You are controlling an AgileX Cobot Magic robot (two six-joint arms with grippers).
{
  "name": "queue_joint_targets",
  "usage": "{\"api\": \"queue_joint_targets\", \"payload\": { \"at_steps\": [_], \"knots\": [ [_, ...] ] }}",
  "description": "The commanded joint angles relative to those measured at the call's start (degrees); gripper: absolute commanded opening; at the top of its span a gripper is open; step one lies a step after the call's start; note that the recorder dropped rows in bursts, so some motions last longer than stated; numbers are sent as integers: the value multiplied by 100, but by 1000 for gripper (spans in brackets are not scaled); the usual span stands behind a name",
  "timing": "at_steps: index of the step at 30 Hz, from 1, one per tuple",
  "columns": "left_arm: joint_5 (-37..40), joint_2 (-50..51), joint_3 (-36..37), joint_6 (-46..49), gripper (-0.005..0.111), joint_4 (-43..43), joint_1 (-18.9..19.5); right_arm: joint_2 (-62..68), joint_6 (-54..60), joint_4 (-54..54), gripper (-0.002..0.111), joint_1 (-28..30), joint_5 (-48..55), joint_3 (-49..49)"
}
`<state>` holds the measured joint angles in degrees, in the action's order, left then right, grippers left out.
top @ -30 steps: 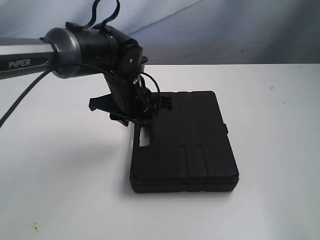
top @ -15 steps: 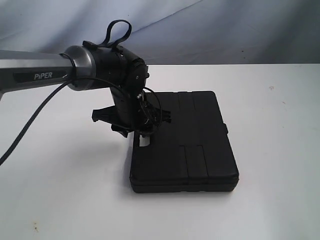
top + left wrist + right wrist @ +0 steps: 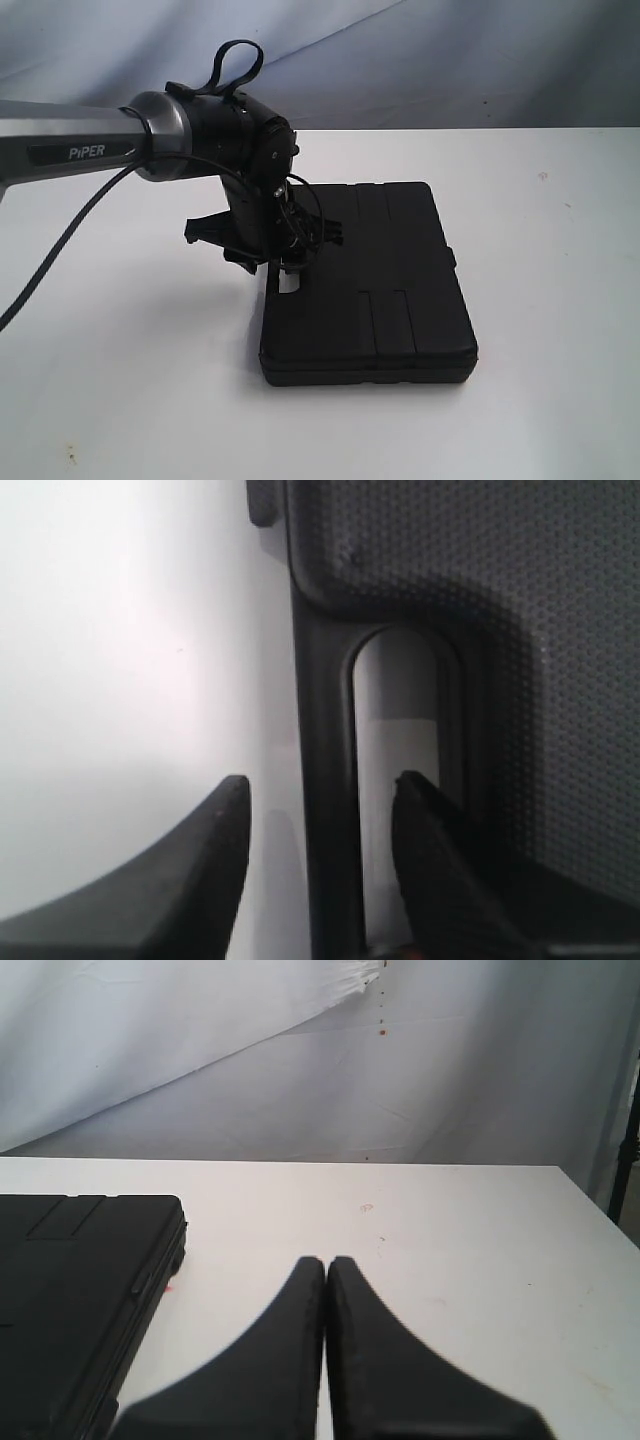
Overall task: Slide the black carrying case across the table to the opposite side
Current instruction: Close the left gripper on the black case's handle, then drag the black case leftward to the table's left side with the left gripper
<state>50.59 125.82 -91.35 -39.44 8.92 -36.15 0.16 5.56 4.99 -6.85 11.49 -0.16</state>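
My left gripper needs to lower next before it closes, since its fingers are still above the handle bar, and lowering will bring them around it to catch the black carrying case.
The black carrying case lies flat on the white table, near the middle. My left gripper points down at the case's left edge, where the handle is. In the left wrist view the left gripper is open and still above the handle bar: one finger is over bare table, the other finger is over the handle slot. The right gripper is shut on nothing, well above the table, with the case off to its side. It does not show in the exterior view.
A pale cloth backdrop hangs behind the table's far edge. White tabletop stretches on the case's right up to the table's side edge, with a dark stand beyond it. The left arm's cable trails leftward.
The left arm reached further right and came down toward the case's handle over the first half second, then held still. The case has not moved.
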Motion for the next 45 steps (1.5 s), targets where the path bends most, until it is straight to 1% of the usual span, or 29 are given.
{"api": "queue_joint_targets", "payload": {
  "at_steps": [1, 3, 9, 10, 12, 18, 21, 23, 25, 26, 29, 31, 33, 34, 35, 37, 40, 45],
  "knots": [
    [-50, -27, -21, -33, 42, -75, 17, -16, -28, 39, 0, 17, -1, 16],
    [-50, -27, -21, -33, 37, -75, 17, -16, -28, 39, 0, 17, -1, 16],
    [-50, -27, -21, -33, 10, -88, 17, -16, -28, 39, 0, 17, -1, 16],
    [-50, -27, -21, -33, 4, -88, 17, -16, -28, 39, 0, 17, -1, 16],
    [-38, -27, -21, -33, 0, -88, 17, -16, -28, 39, 0, 17, -1, 16],
    [-26, -18, -21, -51, 1, -1, 17, -16, -28, 39, 0, 17, -1, 16],
    [37, 109, -21, -72, 9, -46, 17, -16, -28, 39, 0, 17, -1, 16],
    [71, 249, -21, -72, 21, -88, 17, -16, -28, 39, 0, 17, -1, 16],
    [61, 314, -21, -72, 30, -88, 17, -16, -28, 39, 0, 17, -1, 16],
    [61, 314, -21, -59, 32, -88, 17, -16, -28, 39, 0, 17, -1, 16],
    [25, 314, -21, -48, 32, -88, 17, -16, -28, 39, 0, 17, -1, 16],
    [23, 314, -21, -48, 30, -30, 17, -16, -28, 39, 0, 17, -1, 16],
    [23, 314, -21, -48, 24, 64, 17, -16, -28, 39, 0, 17, -1, 16],
    [23, 314, -21, -48, 19, 76, 17, -16, -28, 39, 0, 17, -1, 16],
    [34, 314, -21, -37, 11, 76, 17, -16, -28, 39, 0, 17, -1, 16],
    [34, 314, -21, -37, -1, 104, 17, -16, -28, 39, 0, 17, -1, 16],
    [34, 314, -21, -12, 0, 186, 17, -16, -28, 39, 0, 17, -1, 16],
    [137, 303, -21, 396, 0, 305, 17, -16, -28, 39, 0, 17, -1, 16]
  ]
}}
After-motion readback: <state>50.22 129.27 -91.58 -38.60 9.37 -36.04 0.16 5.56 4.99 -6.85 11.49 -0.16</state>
